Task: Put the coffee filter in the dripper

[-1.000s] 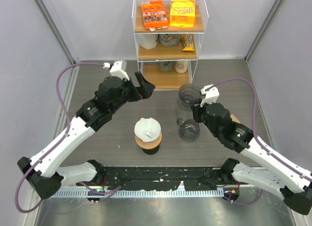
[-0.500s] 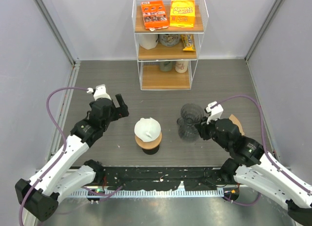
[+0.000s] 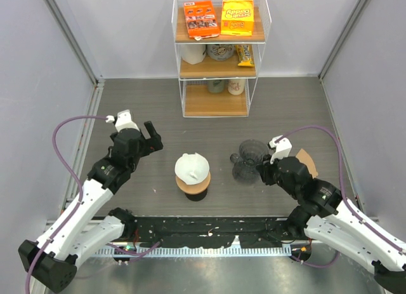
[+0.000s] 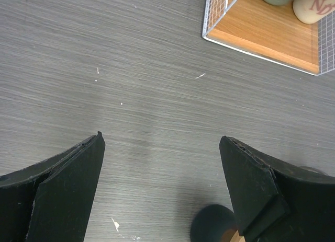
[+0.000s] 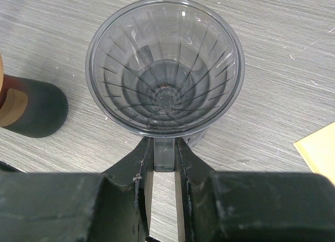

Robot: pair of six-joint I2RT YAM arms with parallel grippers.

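The dripper's cone is standing over the second smoky clear round piece. I should open my right gripper now, as the dripper would end up on that piece.
The white paper coffee filter (image 3: pixel 191 167) sits on a round wooden stand (image 3: pixel 193 186) at the table's middle. The dripper (image 3: pixel 252 150) is a smoky clear ribbed cone, and the right wrist view shows it empty (image 5: pixel 165 64). My right gripper (image 5: pixel 165 148) is shut on the dripper's small handle (image 5: pixel 164 157), holding it just right of the filter (image 3: pixel 263 167). My left gripper (image 3: pixel 152 136) is wide open over bare table, left of the filter, with nothing between its fingers (image 4: pixel 161 138).
A second smoky clear round piece (image 3: pixel 243 173) lies under the dripper's near side. A tan paper sheet (image 3: pixel 306 159) lies by the right arm. A wire and wood shelf (image 3: pixel 219 53) with snack boxes and mugs (image 4: pixel 314 4) stands at the back.
My left arm has drawn back from the shelf toward the near left, still open. My right gripper has carried the dripper toward the near side and slightly right.
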